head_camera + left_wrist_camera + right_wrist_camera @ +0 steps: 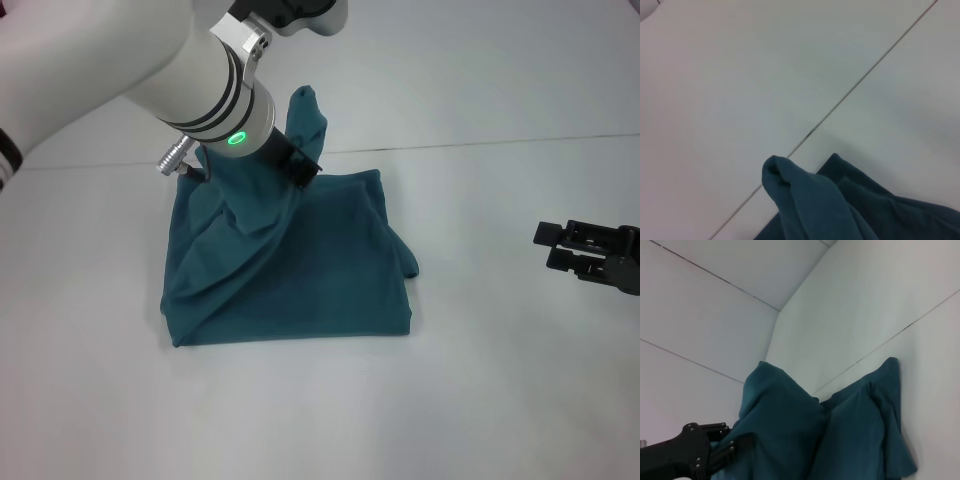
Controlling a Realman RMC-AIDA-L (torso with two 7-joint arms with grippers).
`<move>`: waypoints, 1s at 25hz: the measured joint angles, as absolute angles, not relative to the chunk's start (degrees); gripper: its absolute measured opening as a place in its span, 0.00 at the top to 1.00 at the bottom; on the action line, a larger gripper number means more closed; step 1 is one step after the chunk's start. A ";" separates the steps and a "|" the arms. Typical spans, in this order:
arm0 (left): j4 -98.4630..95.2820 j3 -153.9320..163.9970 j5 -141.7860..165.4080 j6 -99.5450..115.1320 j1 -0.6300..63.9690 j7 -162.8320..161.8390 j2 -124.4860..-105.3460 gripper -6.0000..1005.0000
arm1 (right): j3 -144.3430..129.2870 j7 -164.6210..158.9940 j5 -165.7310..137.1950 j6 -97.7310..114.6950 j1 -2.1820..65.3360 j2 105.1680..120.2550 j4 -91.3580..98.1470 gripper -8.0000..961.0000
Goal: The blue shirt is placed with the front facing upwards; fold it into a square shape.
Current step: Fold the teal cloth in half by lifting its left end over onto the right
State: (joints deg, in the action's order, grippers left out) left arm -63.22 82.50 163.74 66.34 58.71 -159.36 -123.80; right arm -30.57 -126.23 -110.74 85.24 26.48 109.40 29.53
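Observation:
My left gripper holds the fold over the folded bundle and should let go of it. The fold would drop crumpled across the bundle if I opened now.
The blue shirt [300, 285] lies on the white table as a roughly square folded bundle, plain teal side up; no lettering or collar shows. My left gripper [296, 163] is over the middle of the bundle's far edge, shut on a fold of the shirt. It holds the fold lifted, with a tip of cloth sticking up past it. The raised fold shows in the left wrist view [805, 200]. The right wrist view shows the shirt [840, 435] and the left gripper [722, 452] pinching the cloth. My right gripper [556, 247] is open and empty, parked on the right, well away from the shirt.
The white table [480, 400] surrounds the shirt on all sides. A thin seam line [500, 142] runs across the table behind the shirt.

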 joint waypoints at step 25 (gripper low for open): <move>-69.21 84.89 163.74 61.65 55.24 -153.84 -124.05 0.50 | -30.76 -126.12 -110.74 84.99 26.21 109.02 28.91 0.39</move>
